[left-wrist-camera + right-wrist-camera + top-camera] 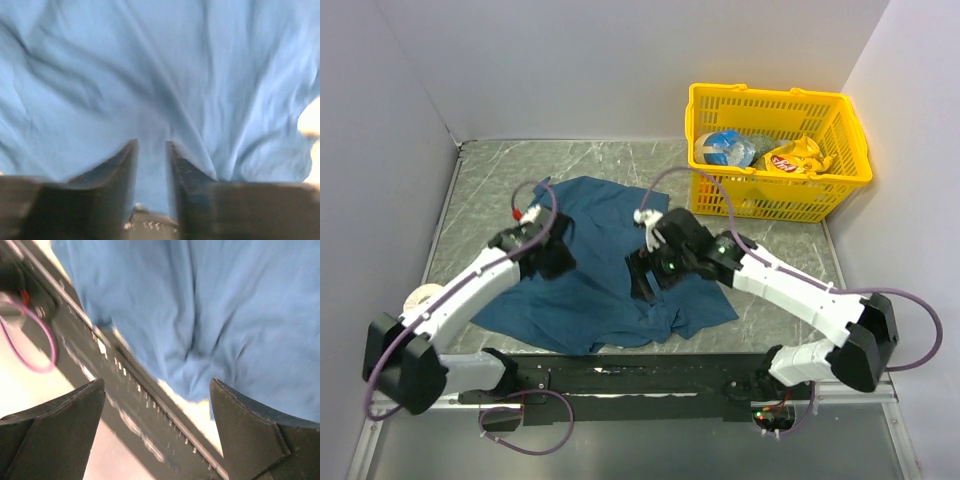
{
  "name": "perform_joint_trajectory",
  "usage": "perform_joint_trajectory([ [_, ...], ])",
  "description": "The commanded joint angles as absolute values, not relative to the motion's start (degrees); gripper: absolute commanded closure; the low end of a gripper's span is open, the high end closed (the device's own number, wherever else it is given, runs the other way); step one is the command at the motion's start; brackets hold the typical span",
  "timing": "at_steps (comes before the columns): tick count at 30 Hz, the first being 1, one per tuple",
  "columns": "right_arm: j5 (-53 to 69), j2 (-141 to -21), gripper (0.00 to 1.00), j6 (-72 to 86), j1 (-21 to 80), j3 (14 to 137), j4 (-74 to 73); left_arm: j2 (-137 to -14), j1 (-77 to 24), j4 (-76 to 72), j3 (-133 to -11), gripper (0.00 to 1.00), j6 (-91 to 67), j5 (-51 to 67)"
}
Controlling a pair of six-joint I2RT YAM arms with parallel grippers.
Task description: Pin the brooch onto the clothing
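Note:
My left gripper is going to reach the shirt and pick up its far corner (542,186). The broad middle of the shirt stays free, so it can be spread flat for the brooch.
The dark teal-blue T-shirt (595,250) lies crumpled on the grey table between the two arms. My left gripper (558,265) hangs over the shirt's left part. In the left wrist view the shirt (150,70) fills the frame, and the left gripper (152,144) has its jaws a narrow gap apart, with only cloth showing between them. My right gripper (642,280) is over the shirt's near right part. In the right wrist view it (157,382) is wide open and empty above the shirt's (225,300) near edge. The brooch is not visible in any view.
A yellow basket (775,150) with packets stands at the back right. A round white object stands at the left beside the left arm. The black base rail (620,375) runs along the near edge and also shows in the right wrist view (125,385), with a purple cable (35,340).

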State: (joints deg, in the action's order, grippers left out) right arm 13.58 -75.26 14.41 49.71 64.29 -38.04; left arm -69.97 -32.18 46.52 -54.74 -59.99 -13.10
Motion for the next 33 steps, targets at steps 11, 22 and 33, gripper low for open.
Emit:
perform_joint_trajectory([
  [11, -6.7, -112.9, 0.12, 17.2, 42.1, 104.0, -43.4, -95.1, -11.3, 32.7, -81.4, 0.05, -38.4, -12.5],
  [22, -9.8, -124.3, 0.16, 20.3, 33.8, 113.3, -43.4, -113.4, -6.2, 33.4, -96.6, 0.09, -33.8, -15.6],
  [33, -12.7, -134.4, 0.19, 23.4, 32.1, 123.0, -48.1, -124.7, -4.0, 29.4, -107.5, 0.33, -29.8, -14.6],
])
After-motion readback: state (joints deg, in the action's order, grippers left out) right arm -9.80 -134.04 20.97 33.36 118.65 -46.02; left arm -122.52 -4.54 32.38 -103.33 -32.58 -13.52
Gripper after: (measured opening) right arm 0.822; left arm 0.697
